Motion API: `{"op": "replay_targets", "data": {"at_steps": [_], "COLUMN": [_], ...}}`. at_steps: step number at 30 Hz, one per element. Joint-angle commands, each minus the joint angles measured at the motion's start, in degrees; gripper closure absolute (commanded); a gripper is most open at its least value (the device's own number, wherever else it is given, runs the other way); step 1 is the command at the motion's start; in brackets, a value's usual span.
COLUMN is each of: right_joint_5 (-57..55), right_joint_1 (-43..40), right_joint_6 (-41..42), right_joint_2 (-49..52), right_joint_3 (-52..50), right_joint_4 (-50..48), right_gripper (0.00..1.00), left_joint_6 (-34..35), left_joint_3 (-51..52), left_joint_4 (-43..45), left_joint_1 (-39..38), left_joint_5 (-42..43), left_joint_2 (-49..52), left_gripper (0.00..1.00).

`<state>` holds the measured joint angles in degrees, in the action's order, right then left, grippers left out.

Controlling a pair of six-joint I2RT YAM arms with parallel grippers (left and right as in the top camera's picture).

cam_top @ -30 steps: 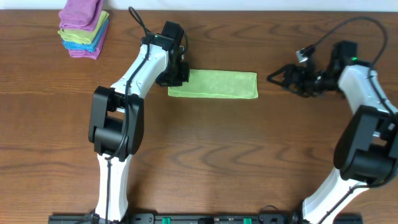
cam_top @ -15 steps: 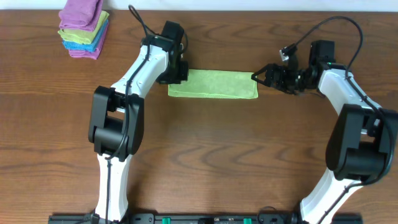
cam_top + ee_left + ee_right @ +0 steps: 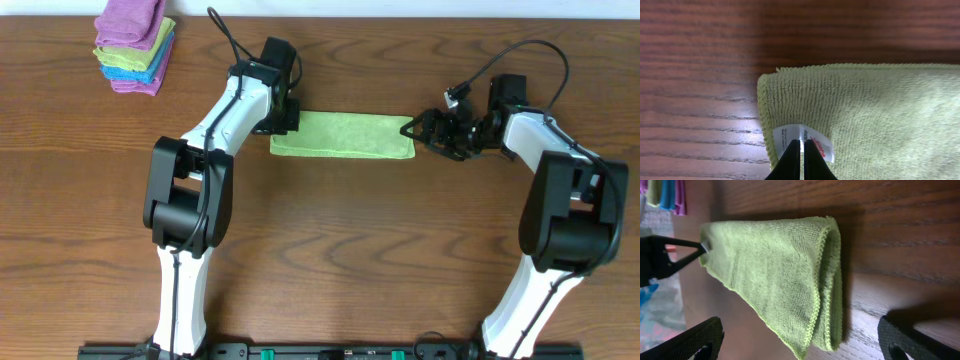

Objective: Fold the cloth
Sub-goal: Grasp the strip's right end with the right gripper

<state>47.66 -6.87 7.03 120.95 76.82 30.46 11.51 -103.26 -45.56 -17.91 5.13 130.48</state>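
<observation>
My right gripper grabs the cloth's end (image 3: 406, 138) opposite the white tag next, to fold the lime-green cloth (image 3: 345, 135) toward the white tag.
The lime-green cloth (image 3: 345, 135) lies folded into a long strip on the wooden table. My left gripper (image 3: 283, 120) is at its left end. In the left wrist view the fingers (image 3: 802, 143) are shut on the cloth's (image 3: 875, 115) corner, at the small white tag (image 3: 815, 140). My right gripper (image 3: 416, 128) is open at the strip's right end. In the right wrist view the fingers (image 3: 800, 330) straddle the folded end of the cloth (image 3: 775, 275) without touching it.
A stack of folded purple, green and blue cloths (image 3: 133, 45) sits at the far left corner and also shows in the right wrist view (image 3: 662, 192). Black cables run from both wrists near the table's far edge.
My right arm has moved left, from well off the cloth to its right end, with the fingers open. My left gripper has stayed at the left end, shifting only slightly.
</observation>
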Motion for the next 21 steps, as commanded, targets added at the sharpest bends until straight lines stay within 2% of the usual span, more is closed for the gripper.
{"op": "replay_targets", "data": {"at_steps": [1,11,13,14,16,18,21], "right_joint_5": [-0.7,-0.7,-0.7,-0.7,-0.7,-0.4,-0.6], "right_joint_1": [1.1,6.5,6.5,6.5,6.4,6.4,6.4], "right_joint_6": [1.0,6.1,6.3,6.7,7.8,7.8,7.7], "right_joint_2": [3.7,6.6,6.6,6.6,6.6,6.5,6.1], "right_joint_3": [-0.2,-0.2,-0.2,-0.2,0.4,1.6,4.8], "right_joint_4": [-0.4,-5.4,-5.6,-5.6,-5.6,-4.9,-2.3], "right_gripper": [0.01,0.01,0.04,0.11,0.36,0.57,0.84], "left_joint_6": [-1.2,-0.6,-0.6,-0.6,-0.6,-0.5,-0.6], "left_joint_3": [2.0,4.5,4.5,4.5,4.5,4.5,4.4], "left_joint_4": [0.0,0.6,0.6,0.7,0.8,0.8,0.8], "left_joint_1": [-0.1,-0.1,-0.1,-0.1,-0.1,-0.1,-0.1], "left_joint_5": [-1.0,-0.4,0.0,0.4,0.7,0.9,2.5], "left_joint_2": [1.5,1.6,1.5,1.6,1.6,1.5,1.5], "left_gripper": [0.94,0.94,0.94,0.94,0.94,0.94,0.94]}}
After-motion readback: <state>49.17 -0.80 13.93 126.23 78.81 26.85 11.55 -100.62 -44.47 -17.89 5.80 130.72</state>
